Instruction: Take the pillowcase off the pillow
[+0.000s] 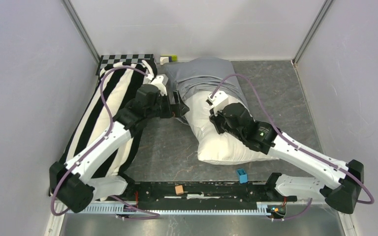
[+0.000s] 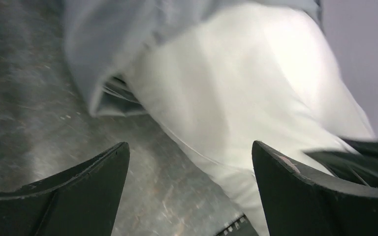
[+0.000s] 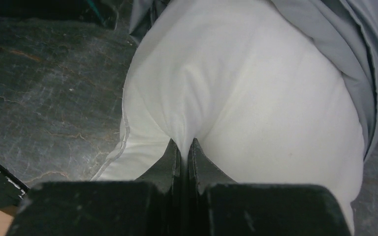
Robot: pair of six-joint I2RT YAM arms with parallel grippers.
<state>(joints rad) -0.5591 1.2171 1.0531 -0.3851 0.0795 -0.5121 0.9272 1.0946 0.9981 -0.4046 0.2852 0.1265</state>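
Note:
I should next use my left gripper to grab the white pillow by its bare long side [image 1: 198,127], so the blue-grey pillowcase [image 1: 202,73] stays free to be pulled off.
The plump white pillow [image 1: 224,142] lies mid-table, its far end still inside the light blue-grey pillowcase [image 1: 202,73], which is bunched toward the back wall. My right gripper [image 3: 184,147] is shut on a pinched fold of the bare white pillow [image 3: 256,88], with the pillowcase [image 3: 344,29] edge above and to its right. From above, the right gripper [image 1: 215,109] sits on the pillow's middle. My left gripper [image 2: 190,143] is open with nothing between its fingers. It hovers over the table by the pillow's [image 2: 236,83] left edge, just below the pillowcase [image 2: 108,44] hem. From above, the left gripper [image 1: 181,109] is beside the pillow.
A long black-and-white striped pillow [image 1: 106,118] lies along the left wall under the left arm. A checkerboard [image 1: 125,59] and a small white and yellow object [image 1: 167,59] sit at the back. A blue block [image 1: 241,175] and an orange block [image 1: 179,189] rest near the front rail.

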